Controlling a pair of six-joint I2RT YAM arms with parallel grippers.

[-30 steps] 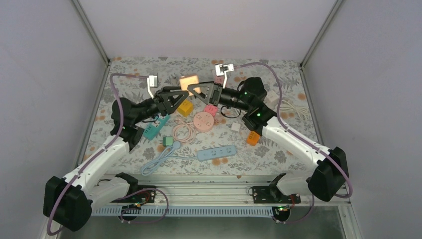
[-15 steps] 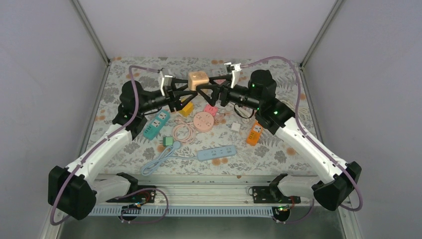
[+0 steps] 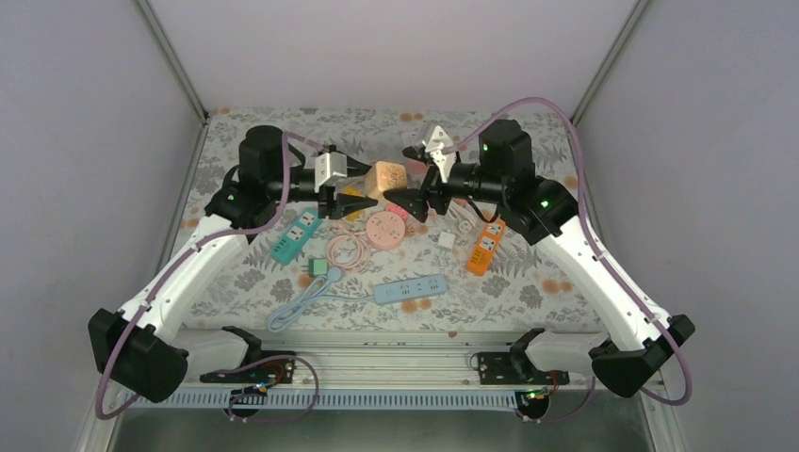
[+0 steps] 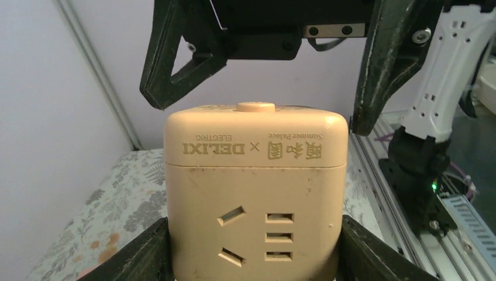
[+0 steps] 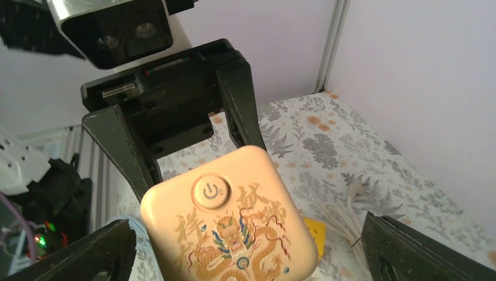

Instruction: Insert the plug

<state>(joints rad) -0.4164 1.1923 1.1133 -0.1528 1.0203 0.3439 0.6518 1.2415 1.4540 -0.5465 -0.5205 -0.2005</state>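
I will next grab the beige cube socket with my right gripper by opposite sides at its dragon-print top [image 3: 398, 179] [image 5: 229, 223]. The socket's far side then stays free, so that side can go down onto the pink round power strip.
A beige cube socket [image 3: 387, 177] hangs in the air above the middle of the table. My left gripper [image 3: 370, 190] is shut on it, with a finger on each side [image 4: 140, 257], and the socket face [image 4: 254, 193] points at the left wrist camera. My right gripper [image 3: 400, 196] faces it from the right, open. Its fingers [image 4: 383, 64] stand wide on either side of the cube's top without touching it. The right wrist view shows that top [image 5: 234, 228], with a power button and a dragon print. I cannot pick out the plug. A white cord [image 5: 345, 216] lies on the table.
Below the grippers lie a pink round socket [image 3: 384, 229], a yellow cube [image 3: 350, 209], a teal strip [image 3: 297, 235], a pink coiled cable [image 3: 347, 250], a green cube [image 3: 318, 268], a blue strip [image 3: 410, 288] and an orange strip [image 3: 485, 247]. Walls close in the table's sides.
Both arms have come down a little and their wrists have turned. The cube has moved a little right and nearer, and it stays in the left gripper. The right gripper has stayed close to it.
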